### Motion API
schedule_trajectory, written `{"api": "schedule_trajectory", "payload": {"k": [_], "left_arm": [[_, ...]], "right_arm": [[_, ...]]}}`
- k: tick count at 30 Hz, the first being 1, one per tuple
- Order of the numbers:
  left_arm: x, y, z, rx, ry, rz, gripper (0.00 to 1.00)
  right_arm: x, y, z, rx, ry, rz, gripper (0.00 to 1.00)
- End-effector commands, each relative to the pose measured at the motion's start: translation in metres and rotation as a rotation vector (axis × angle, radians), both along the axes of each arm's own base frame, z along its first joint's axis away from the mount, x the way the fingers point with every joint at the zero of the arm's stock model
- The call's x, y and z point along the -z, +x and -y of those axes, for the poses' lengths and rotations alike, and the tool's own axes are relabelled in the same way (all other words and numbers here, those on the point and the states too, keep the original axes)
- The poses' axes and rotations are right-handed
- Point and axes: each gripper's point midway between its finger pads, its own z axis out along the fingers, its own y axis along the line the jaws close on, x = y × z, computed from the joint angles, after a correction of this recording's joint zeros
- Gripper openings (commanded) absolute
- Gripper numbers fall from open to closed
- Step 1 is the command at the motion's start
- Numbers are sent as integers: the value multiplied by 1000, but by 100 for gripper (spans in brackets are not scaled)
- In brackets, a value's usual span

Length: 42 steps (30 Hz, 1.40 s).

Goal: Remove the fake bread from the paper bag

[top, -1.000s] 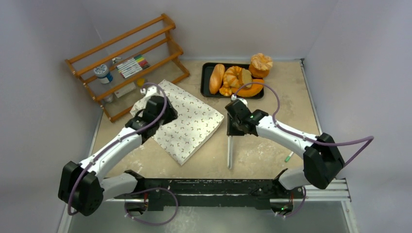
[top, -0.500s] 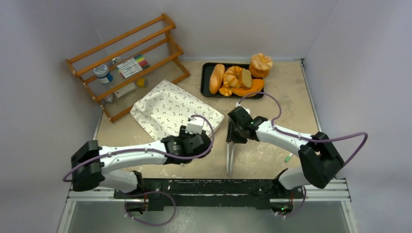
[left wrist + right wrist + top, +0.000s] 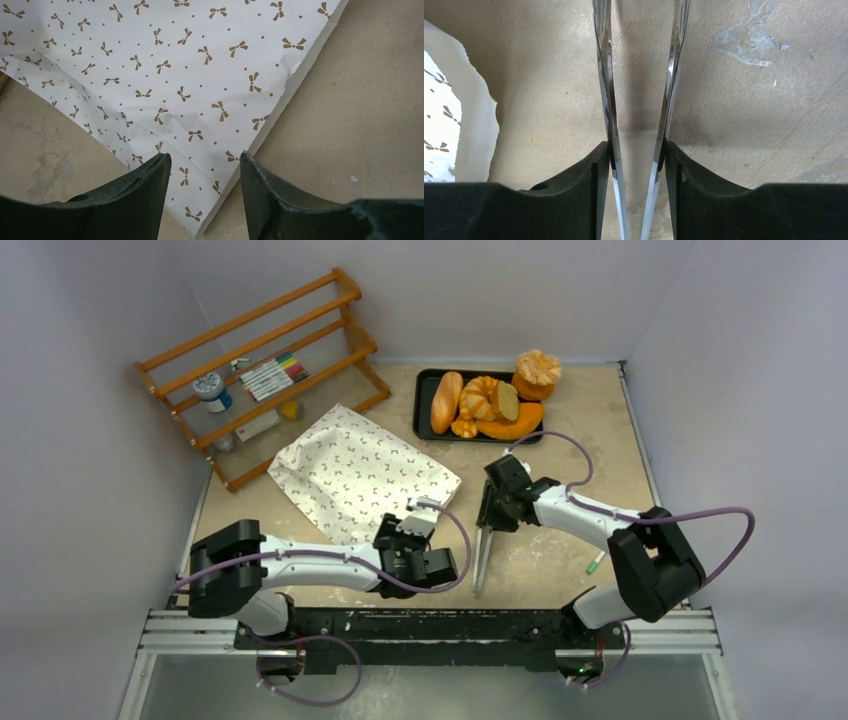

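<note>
It isn't time to close yet: the paper bag's near corner lies flat below my left gripper's fingers, and they would miss it now. My left gripper should go lower first.
The paper bag (image 3: 350, 475), white with small brown bow marks, lies flat on the table left of centre. Its near corner (image 3: 200, 220) shows between my left gripper's fingers. My left gripper (image 3: 397, 540) (image 3: 205, 157) hovers low over that corner, open and empty. The fake bread (image 3: 447, 400) lies in several pieces on a black tray (image 3: 420, 405) at the back. A round bun (image 3: 538, 373) sits at the tray's far right corner. My right gripper (image 3: 492, 518) (image 3: 636, 147) is easing open around metal tongs (image 3: 479, 562) (image 3: 604, 75), its pads pressing both arms from outside.
A wooden rack (image 3: 260, 370) with markers and a jar stands at the back left. A small green stick (image 3: 594, 563) lies near the right arm's base. White walls close in the table on three sides.
My left arm swung from the bag's far left end to its near corner, and the bag now lies flat. The right gripper drew the tongs slightly nearer and to the right.
</note>
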Motion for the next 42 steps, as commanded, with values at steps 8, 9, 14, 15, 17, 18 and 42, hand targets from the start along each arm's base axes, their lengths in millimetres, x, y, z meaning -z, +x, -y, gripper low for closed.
{"api": "schedule_trajectory", "payload": {"k": [8, 9, 14, 15, 17, 18, 42], "left_arm": [[-4, -11, 32, 43, -10, 47, 54], [-1, -11, 31, 41, -2, 47, 54], [5, -7, 24, 15, 40, 91, 55], [7, -5, 22, 10, 51, 102, 55], [11, -3, 22, 4, 74, 121, 55], [13, -2, 21, 1, 86, 130, 55], [9, 32, 4, -109, 138, 317, 40]], "right_arm": [[-9, 11, -1, -1, 25, 39, 45], [-9, 11, -1, -1, 26, 38, 45], [-13, 13, -2, -2, 34, 50, 45], [-13, 13, -2, -2, 34, 50, 45], [-13, 13, -3, -3, 36, 50, 45], [-13, 13, -3, -3, 35, 48, 45], [-11, 11, -2, -3, 40, 53, 44]]}}
